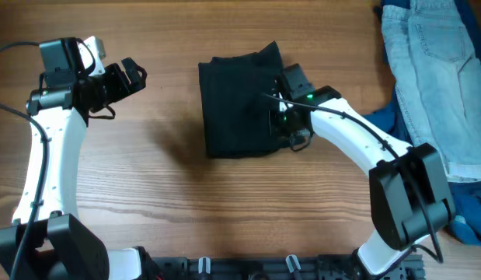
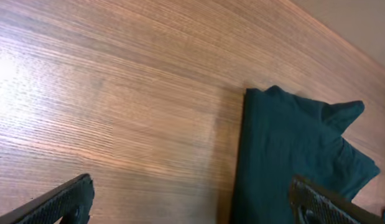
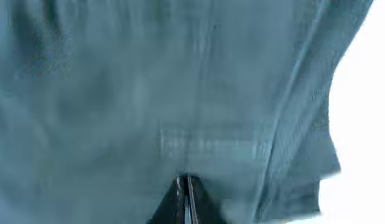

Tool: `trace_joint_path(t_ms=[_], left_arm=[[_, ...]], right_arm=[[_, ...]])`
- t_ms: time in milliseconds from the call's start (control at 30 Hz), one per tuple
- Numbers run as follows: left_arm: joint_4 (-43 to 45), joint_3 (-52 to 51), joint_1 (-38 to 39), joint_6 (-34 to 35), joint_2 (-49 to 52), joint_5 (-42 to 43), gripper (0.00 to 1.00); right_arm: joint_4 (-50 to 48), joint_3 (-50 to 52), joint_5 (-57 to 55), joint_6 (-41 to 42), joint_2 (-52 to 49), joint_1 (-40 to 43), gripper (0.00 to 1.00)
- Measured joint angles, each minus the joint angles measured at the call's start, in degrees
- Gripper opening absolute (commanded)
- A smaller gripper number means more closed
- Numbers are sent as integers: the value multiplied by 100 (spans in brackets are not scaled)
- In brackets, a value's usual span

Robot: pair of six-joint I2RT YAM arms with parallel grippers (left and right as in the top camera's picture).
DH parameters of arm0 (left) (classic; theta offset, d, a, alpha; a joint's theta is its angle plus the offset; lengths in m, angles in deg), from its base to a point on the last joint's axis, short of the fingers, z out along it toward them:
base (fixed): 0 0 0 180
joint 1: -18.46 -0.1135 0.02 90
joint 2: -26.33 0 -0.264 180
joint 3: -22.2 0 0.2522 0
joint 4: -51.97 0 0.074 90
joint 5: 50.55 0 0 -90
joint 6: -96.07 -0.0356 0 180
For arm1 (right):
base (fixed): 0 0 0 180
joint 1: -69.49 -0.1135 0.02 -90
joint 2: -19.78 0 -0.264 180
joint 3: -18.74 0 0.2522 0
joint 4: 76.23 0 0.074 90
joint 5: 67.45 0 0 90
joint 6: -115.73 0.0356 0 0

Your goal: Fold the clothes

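I need to pinch the folded black shorts near their middle with my left gripper next, to slide them aside and keep their folds.
The clothes (image 1: 236, 105) are black shorts lying folded into a rough rectangle in the middle of the table, with one corner peaking up at the far right. My right gripper (image 1: 280, 109) is down on their right edge. In the right wrist view its fingers (image 3: 185, 180) are pressed together with the tips buried in puckered cloth (image 3: 117, 93) that fills most of the frame, with a bright bare area at the right. My left gripper (image 1: 137, 76) hovers wide open over bare wood, well left of the shorts. In the left wrist view it (image 2: 189, 208) holds nothing and the shorts (image 2: 285, 155) lie ahead to the right.
Light blue jeans (image 1: 430, 70) are piled at the far right edge of the wooden table (image 1: 147, 179). A dark blue garment (image 1: 388, 120) lies under and beside them, close to the right arm's base.
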Motion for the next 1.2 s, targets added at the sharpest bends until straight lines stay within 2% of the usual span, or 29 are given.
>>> trace_joint_path(t_ms=[133,300,533,700,733,767,800,833,867,900,967,1067,1100,1167,1200], left_arm=[[-22,0,354,-24,0,-2,100],[-37,0,750,-151,0,0,100],[-42,0,750,-151,0,0,100],[-48,0,754,-332,0,28,100],[-46,0,763,-498,0,79,100],[-46,0,782,-584,0,92,100],[-42,0,855,-756,0,109,99],[-33,0,951,-890,0,116,92],[59,0,1091,-1038,2,131,77],[177,0,1252,-1154,7,131,71],[599,0,1587,-1294,127,131,67],[1207,22,2251,-1351,713,81,30],[1309,22,2398,-1375,898,61,25],[1580,22,2682,-1386,1370,26,9],[1681,22,2813,-1425,1574,-4,4]], right_arm=[[-1113,-2,-245,-227,-667,22,4],[-1836,-166,-214,-577,-1060,26,4],[-1893,-310,551,-1088,-1189,153,4],[-1593,-461,964,-1276,-1220,-98,7],[-1329,-616,1093,-1281,-1235,-131,24],[-951,-826,1174,-1290,-1239,-131,52],[-693,-1130,1233,-1362,-1231,-131,68],[-284,-1502,1259,-1390,-1182,-125,74],[225,-2035,1300,-1384,-946,-66,76],[476,-2387,1311,-1377,-719,0,76],[868,-2946,1266,-1152,-81,334,77],[1132,-3230,1165,-857,918,1244,77],[1274,-3246,1128,-785,1104,1580,77],[1672,-3259,1088,-737,1187,2100,77],[1869,-3254,1080,-730,1147,2262,77]])
